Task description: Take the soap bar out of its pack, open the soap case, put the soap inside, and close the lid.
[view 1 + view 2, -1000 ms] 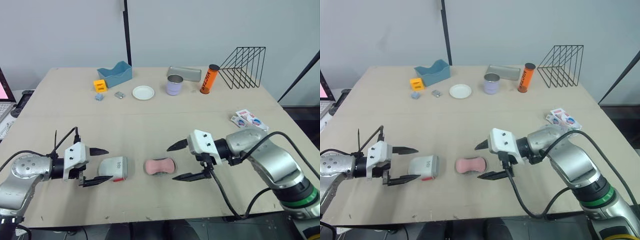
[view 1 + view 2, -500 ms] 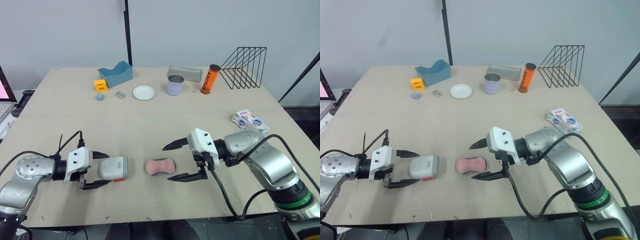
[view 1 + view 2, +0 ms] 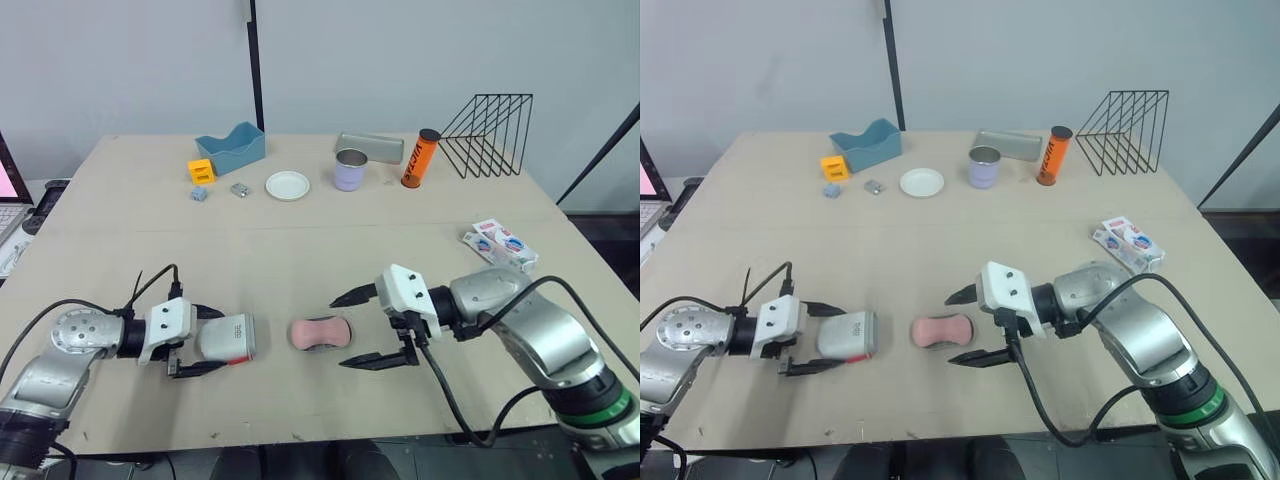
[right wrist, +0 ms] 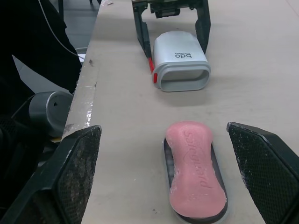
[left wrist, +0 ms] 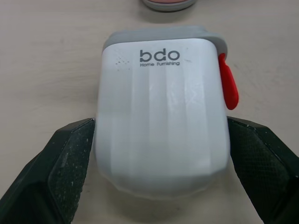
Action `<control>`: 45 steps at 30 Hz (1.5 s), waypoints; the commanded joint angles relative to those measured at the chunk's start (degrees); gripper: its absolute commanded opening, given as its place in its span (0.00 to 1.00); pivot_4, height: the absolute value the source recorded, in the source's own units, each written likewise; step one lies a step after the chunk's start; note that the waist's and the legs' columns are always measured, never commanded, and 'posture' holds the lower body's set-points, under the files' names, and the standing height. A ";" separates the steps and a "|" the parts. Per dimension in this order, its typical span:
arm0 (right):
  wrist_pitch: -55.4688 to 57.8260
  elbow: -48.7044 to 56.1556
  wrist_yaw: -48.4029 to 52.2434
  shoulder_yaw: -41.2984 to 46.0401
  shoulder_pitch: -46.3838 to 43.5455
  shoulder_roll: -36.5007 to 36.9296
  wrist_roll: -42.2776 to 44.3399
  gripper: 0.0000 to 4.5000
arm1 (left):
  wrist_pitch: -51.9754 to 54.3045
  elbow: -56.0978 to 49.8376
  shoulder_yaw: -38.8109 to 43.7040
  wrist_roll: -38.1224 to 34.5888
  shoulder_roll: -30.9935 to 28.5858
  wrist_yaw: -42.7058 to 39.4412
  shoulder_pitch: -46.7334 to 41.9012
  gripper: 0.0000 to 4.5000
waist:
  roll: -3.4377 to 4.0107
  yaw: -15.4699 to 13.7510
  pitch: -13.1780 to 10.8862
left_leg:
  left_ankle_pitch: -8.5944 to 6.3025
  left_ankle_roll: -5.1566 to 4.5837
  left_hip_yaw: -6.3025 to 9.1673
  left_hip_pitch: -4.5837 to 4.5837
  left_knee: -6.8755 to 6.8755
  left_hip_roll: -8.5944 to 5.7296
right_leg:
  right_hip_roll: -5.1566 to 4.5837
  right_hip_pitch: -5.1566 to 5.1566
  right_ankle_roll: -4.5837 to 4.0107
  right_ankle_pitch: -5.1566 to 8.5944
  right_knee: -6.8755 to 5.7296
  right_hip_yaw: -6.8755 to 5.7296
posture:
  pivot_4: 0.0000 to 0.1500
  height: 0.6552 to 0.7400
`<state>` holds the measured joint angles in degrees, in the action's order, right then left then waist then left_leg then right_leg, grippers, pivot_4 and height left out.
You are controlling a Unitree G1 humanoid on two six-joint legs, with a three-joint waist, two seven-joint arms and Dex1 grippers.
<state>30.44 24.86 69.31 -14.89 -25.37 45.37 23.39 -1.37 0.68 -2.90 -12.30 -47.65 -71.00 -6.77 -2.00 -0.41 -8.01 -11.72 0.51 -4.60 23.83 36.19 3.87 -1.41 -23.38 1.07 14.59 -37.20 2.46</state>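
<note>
The white cover's grey-rimmed opening (image 5: 161, 33) will stay free to take the soap, as my left gripper will grab the white cover by its ribbed body (image 5: 161, 130).
A pink soap bar (image 3: 320, 331) lies on the grey base of the soap case near the table's front edge. To its left lies the case's white cover (image 3: 228, 337), on its side with a red tab (image 5: 230, 88), apart from the base. My left gripper (image 3: 204, 340) is open, with one finger (image 5: 70, 154) close against each side of the cover. Just right of the soap, my right gripper (image 3: 340, 332) is open and holds nothing; its fingertips reach level with the soap's right end. The soap pack (image 3: 500, 242) lies at the right edge.
Along the back stand a blue tray (image 3: 230, 148), an orange block (image 3: 200, 171), a white plate (image 3: 287, 185), a purple cup (image 3: 349, 170), a grey box (image 3: 368, 147), an orange can (image 3: 418, 158) and a black wire rack (image 3: 488, 122).
My left gripper has moved down, so its fingers now flank the white cover. The right gripper has barely shifted and stays open by the soap.
</note>
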 commanded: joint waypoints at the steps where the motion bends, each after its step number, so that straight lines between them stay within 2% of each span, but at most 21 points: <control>1: 0.25 2.32 -0.63 0.81 -0.17 0.57 0.12 0.99 | -0.73 0.37 -1.14 1.04 1.04 0.92 -1.20 1.00 | 0.00 0.00 0.00 | 0.00 0.00 0.01 0.00 0.00 -0.01 | -0.01 0.00 0.01 0.00 0.00 0.00 | 1.00 0.99; 9: 1.44 3.33 -1.00 1.25 -0.05 1.49 0.54 0.99 | -0.10 1.18 -2.17 1.99 0.91 0.40 -1.26 1.00 | -0.01 0.02 0.01 | 0.00 0.00 0.00 0.01 0.00 0.00 | 0.03 0.01 0.00 0.00 0.00 0.00 | 1.00 0.99; 12: 1.70 3.41 -1.14 1.21 -0.21 1.53 0.55 1.00 | -0.12 1.63 -2.33 2.00 0.78 -0.13 -1.34 0.83 | 0.00 0.02 0.01 | 0.00 0.00 0.01 0.01 0.00 0.00 | 0.01 0.01 0.01 0.00 0.00 0.00 | 1.00 0.99; 14: 1.89 3.18 -1.28 1.01 -0.50 1.38 0.44 1.00 | -0.30 1.60 -2.22 2.03 0.78 -0.09 -1.30 0.78 | -0.01 0.02 0.01 | 0.00 0.00 0.01 0.00 0.00 0.00 | 0.01 0.01 0.01 0.00 0.00 0.00 | 1.00 0.99; 22: 4.62 0.03 -2.62 -4.02 -3.57 1.85 -5.15 1.00 | -0.10 -0.91 -0.92 0.77 0.29 -0.06 -0.60 0.78 | 0.00 0.04 0.00 | 0.00 0.00 0.00 0.00 0.00 0.01 | 0.02 -0.03 0.01 0.00 0.00 0.00 | 1.00 0.99; 31: 6.84 -6.83 -5.03 -10.73 -9.70 -2.77 -12.28 1.00 | 2.10 -6.43 0.56 -1.07 -0.24 1.09 0.20 0.78 | 0.00 0.02 0.00 | 0.00 0.00 -0.01 0.03 0.00 0.00 | 0.01 -0.06 -0.03 -0.01 0.00 0.00 | 1.00 0.99; 45: 6.43 -7.56 -3.19 -11.94 -9.82 -3.54 -13.93 1.00 | 3.99 -9.61 0.20 -2.08 0.05 2.64 -0.12 0.78 | -0.01 0.02 0.00 | 0.00 0.00 -0.05 0.02 0.00 -0.05 | 0.08 0.01 -0.02 -0.01 -0.01 0.00 | 1.00 0.99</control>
<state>37.37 16.61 66.05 -26.98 -34.42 41.98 9.85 2.81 -7.34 -3.78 -13.63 -47.47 -68.71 -6.19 -2.01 -0.39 -8.01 -11.72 0.51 -4.65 23.85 36.19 3.81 -1.32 -23.37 1.05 14.58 -37.21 2.46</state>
